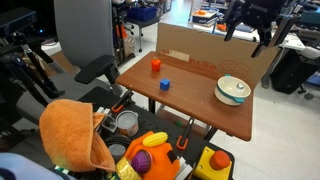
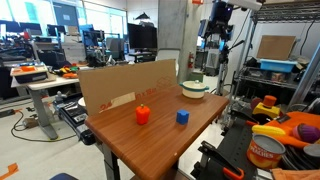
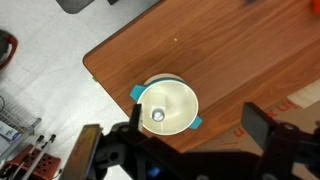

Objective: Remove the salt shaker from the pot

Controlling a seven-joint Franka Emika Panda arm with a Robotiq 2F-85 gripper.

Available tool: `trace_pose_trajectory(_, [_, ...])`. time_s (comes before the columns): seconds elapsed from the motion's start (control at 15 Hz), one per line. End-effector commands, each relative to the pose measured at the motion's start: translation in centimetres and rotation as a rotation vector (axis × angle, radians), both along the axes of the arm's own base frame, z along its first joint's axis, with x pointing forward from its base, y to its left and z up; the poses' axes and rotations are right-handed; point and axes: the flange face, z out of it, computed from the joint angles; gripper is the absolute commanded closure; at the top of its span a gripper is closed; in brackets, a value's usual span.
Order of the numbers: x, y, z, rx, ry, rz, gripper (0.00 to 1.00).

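Note:
I will next grab the salt shaker [image 3: 157,115] with my gripper by its metal top, from above and inside the pot's rim. I will then remove it upright, with its base free.
The pot [image 3: 186,97], cream-white with a teal band, stands near the table corner and shows in both exterior views [image 1: 233,91] [image 2: 195,89]. The salt shaker [image 3: 157,115] stands upright inside it, seen from above as a small white body with a metal top. My gripper [image 3: 195,123] is open and empty, high above the pot, its dark fingers apart on either side at the bottom of the wrist view. In both exterior views the gripper [image 1: 248,32] [image 2: 213,38] hangs well above the table over the pot's end.
A red-orange bell pepper [image 1: 155,65] [image 2: 142,115] and a blue cube [image 1: 165,85] [image 2: 182,117] stand on the wooden table. A cardboard wall [image 1: 200,48] [image 2: 120,85] lines one edge. An orange cloth [image 1: 75,135], a grey metal container [image 1: 126,122] and toys lie beside the table.

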Motion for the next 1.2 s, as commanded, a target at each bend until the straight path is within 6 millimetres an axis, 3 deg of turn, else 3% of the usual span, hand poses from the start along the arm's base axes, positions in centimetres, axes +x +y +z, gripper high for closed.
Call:
trace_pose_trajectory(0.0, [4.5, -2.2, -3.3, -0.003, 0.011, -0.08, 0.0])
trace_pose_trajectory(0.4, [8.5, -4.4, -8.5, -0.011, 0.087, -0.098, 0.0])
trace_pose_trajectory(0.8, [10.7, -6.0, -13.6, 0.019, 0.196, -0.092, 0.0])
trace_pose_trajectory(1.13, [12.4, -6.2, -16.2, 0.013, 0.265, -0.094, 0.0])
